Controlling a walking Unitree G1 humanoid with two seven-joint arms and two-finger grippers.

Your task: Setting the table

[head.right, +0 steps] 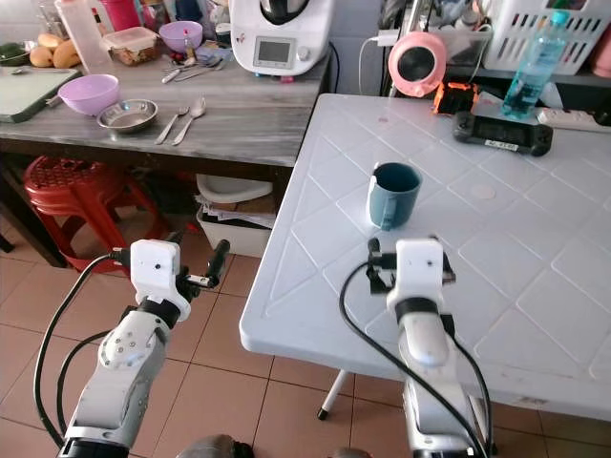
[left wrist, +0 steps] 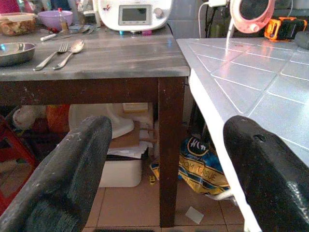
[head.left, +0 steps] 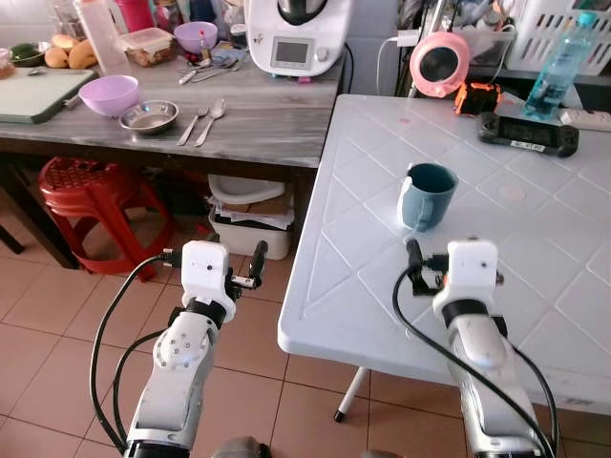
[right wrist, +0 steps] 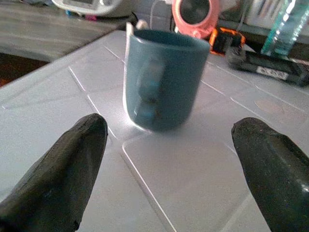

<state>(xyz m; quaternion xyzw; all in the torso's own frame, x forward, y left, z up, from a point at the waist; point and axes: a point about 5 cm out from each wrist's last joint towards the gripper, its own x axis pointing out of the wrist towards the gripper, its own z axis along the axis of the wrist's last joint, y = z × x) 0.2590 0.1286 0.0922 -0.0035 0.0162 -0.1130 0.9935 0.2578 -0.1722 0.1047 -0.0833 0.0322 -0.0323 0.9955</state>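
My right gripper grabs the blue mug by its narrow handle (head.left: 422,212) next, since the mug's round body (head.left: 438,197) is too wide for my open fingers.
A blue mug (head.left: 427,194) stands upright on the white plastic table (head.left: 535,219), its handle facing me. My right gripper (head.left: 430,269) hovers open over the table just short of the mug, with nothing between its fingers (right wrist: 72,159). On the grey wooden counter (head.left: 267,114) to the left lie a fork (head.left: 194,124) and a spoon (head.left: 212,119) side by side, next to a steel bowl (head.left: 149,116) and a purple bowl (head.left: 109,94). My left gripper (head.left: 239,265) is open and empty, held over the floor between counter and table.
A white kitchen machine (head.left: 296,33), a pink round device (head.left: 440,63), a game controller (head.left: 528,134) and a water bottle (head.left: 558,67) stand at the back. A red stool (head.left: 86,191) and boxes (head.left: 248,224) sit under the counter. A green cutting board (head.left: 38,93) lies far left.
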